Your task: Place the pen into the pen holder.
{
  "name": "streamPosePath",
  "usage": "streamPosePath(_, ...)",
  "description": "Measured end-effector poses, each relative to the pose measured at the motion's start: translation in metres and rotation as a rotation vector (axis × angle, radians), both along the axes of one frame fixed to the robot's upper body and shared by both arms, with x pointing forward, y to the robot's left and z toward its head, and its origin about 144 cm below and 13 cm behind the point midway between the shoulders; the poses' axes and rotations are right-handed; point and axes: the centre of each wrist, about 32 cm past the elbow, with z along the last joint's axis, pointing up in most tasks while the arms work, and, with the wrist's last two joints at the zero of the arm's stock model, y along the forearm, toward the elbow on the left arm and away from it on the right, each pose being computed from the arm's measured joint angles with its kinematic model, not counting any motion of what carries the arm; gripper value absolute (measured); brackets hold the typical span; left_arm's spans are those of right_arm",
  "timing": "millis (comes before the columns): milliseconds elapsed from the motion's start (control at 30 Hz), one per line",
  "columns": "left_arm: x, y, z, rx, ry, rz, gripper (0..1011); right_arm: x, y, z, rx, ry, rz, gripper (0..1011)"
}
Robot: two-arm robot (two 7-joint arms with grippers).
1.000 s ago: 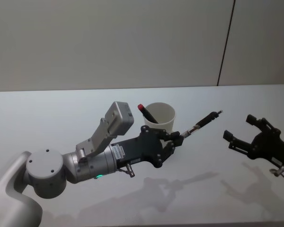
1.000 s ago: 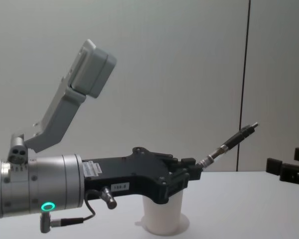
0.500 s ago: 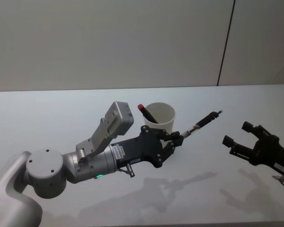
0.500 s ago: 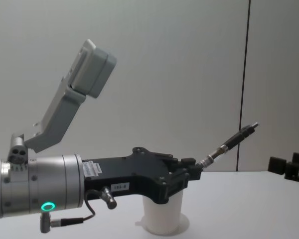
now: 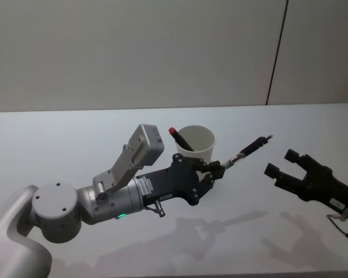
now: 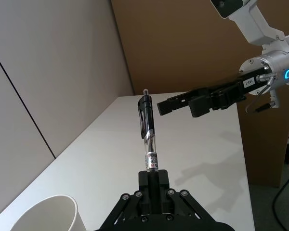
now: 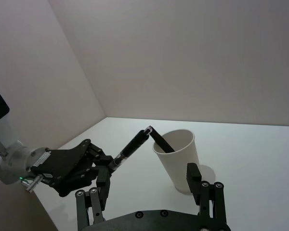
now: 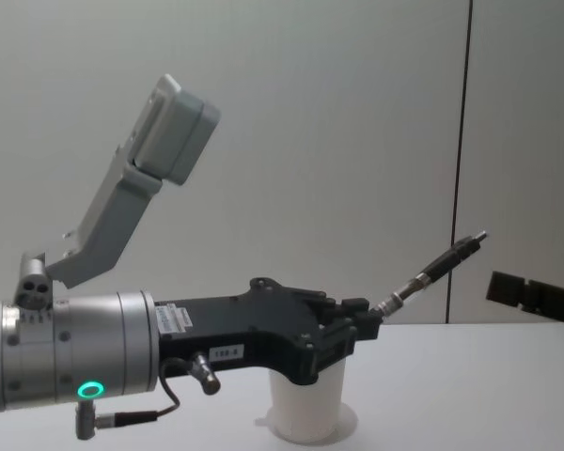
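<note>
The left gripper's fingers cover the lower end of the black pen, so the right gripper will next grip the pen by its free top end (image 8: pixel 464 248).
My left gripper (image 5: pixel 218 168) is shut on the lower end of a black pen (image 5: pixel 250 147), which slants up and to the right in the air. In the left wrist view the pen (image 6: pixel 147 130) sticks out straight beyond the fingers. The pen holder (image 5: pixel 198 145), a white paper cup, stands upright on the table just behind the left gripper. My right gripper (image 5: pixel 280 162) hovers open a short way right of the pen's tip, apart from it. The right wrist view has the pen (image 7: pixel 132 144) and the pen holder (image 7: pixel 180 159) ahead of its spread fingers (image 7: pixel 195 180).
A second dark pen with a red end (image 5: pixel 178 138) leans inside the pen holder. The white table (image 5: pixel 75 133) stretches wide around the cup, with a plain wall behind. In the chest view the left arm (image 8: pixel 75 366) takes up the lower left.
My right gripper has moved left toward the pen's tip and risen a little, still open. The left gripper and the pen have held still.
</note>
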Motion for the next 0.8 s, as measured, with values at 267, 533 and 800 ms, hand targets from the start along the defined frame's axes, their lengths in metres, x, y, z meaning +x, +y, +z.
streamPosePath(267, 0.000, 0.000, 0.000, 0.000, 0.000, 0.000, 127, 0.001, 0.009, 0.003, 0.052, 0.032, 0.015, 1001)
streamPosePath(533, 0.000, 0.000, 0.000, 0.000, 0.000, 0.000, 127, 0.002, 0.022, 0.007, 0.097, 0.078, 0.002, 1001)
streamPosePath(800, 0.000, 0.000, 0.000, 0.000, 0.000, 0.000, 127, 0.003, 0.033, 0.010, 0.125, 0.118, -0.009, 1001)
